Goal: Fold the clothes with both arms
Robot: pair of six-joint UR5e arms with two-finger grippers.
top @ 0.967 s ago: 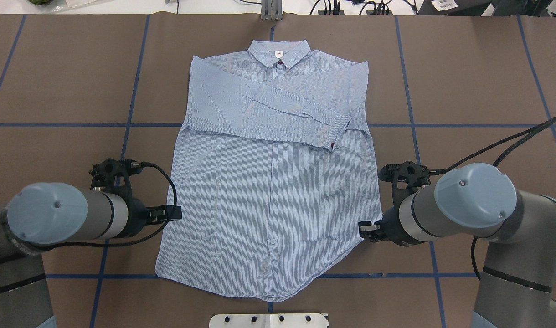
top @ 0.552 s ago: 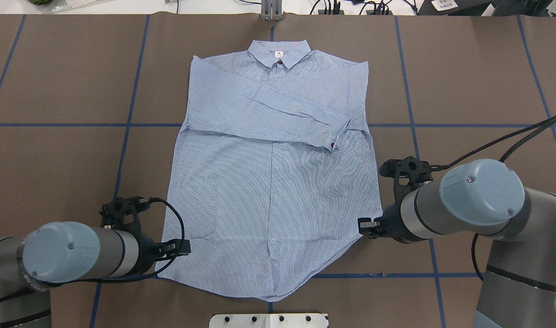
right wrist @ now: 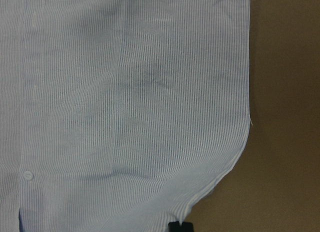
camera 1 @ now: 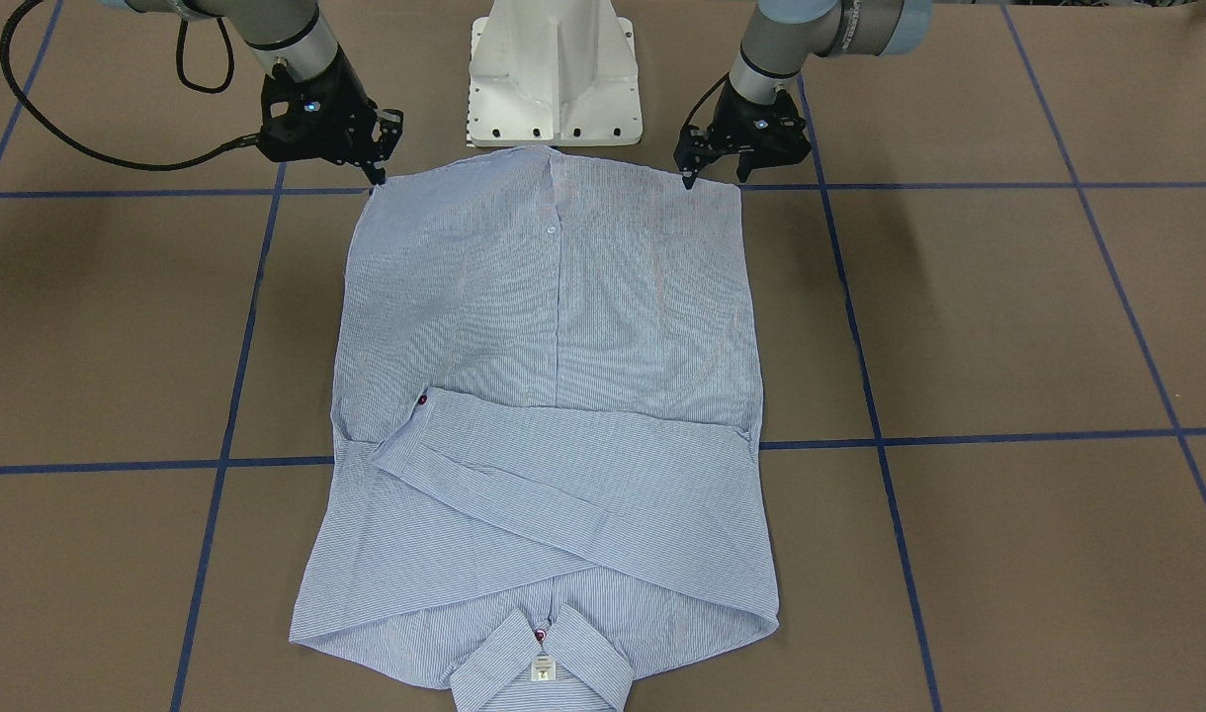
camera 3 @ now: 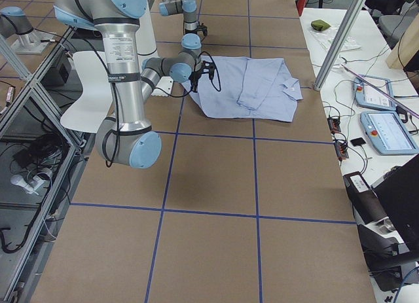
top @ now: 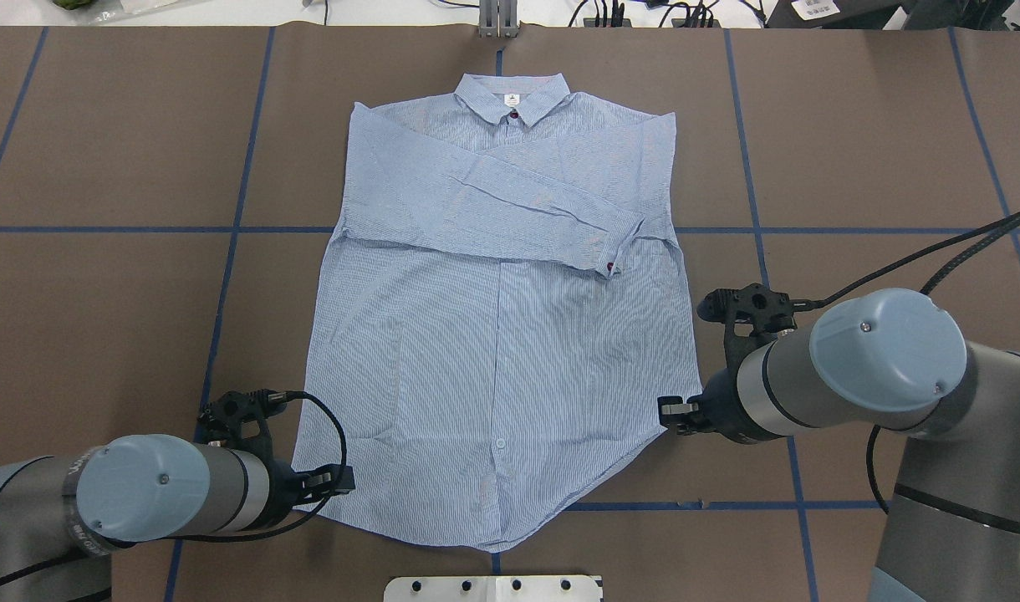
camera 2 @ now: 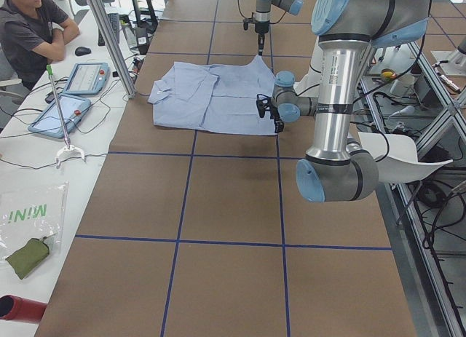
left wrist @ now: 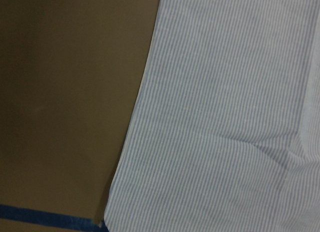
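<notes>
My left gripper grabs the shirt by its free hem corner (camera 1: 381, 186) next, to fold the shirt's lower half over toward the collar (camera 1: 542, 651).
The light blue striped shirt (top: 502, 334) lies flat on the brown table, collar far from me, with its sleeves folded across the chest. It also shows in the front-facing view (camera 1: 554, 326). My left gripper (top: 343, 485) is low at the hem's left corner, its fingers apart and holding nothing; it is at the right in the front-facing view (camera 1: 714, 178). My right gripper (top: 669, 414) is at the hem's right corner, closed and holding the cloth, and also shows in the front-facing view (camera 1: 378, 176). The left wrist view shows the shirt's side edge (left wrist: 225, 117). The right wrist view shows the rounded hem corner (right wrist: 125, 91).
The white pedestal base (camera 1: 556, 74) stands just behind the hem. Blue tape lines (top: 226, 230) cross the table. An operator (camera 2: 29, 31) sits at a side bench with tablets (camera 2: 84, 78). Bare brown table surrounds the shirt.
My left gripper has moved along the shirt's left edge toward me, down to the hem corner. My right gripper has stayed near the right hem corner.
</notes>
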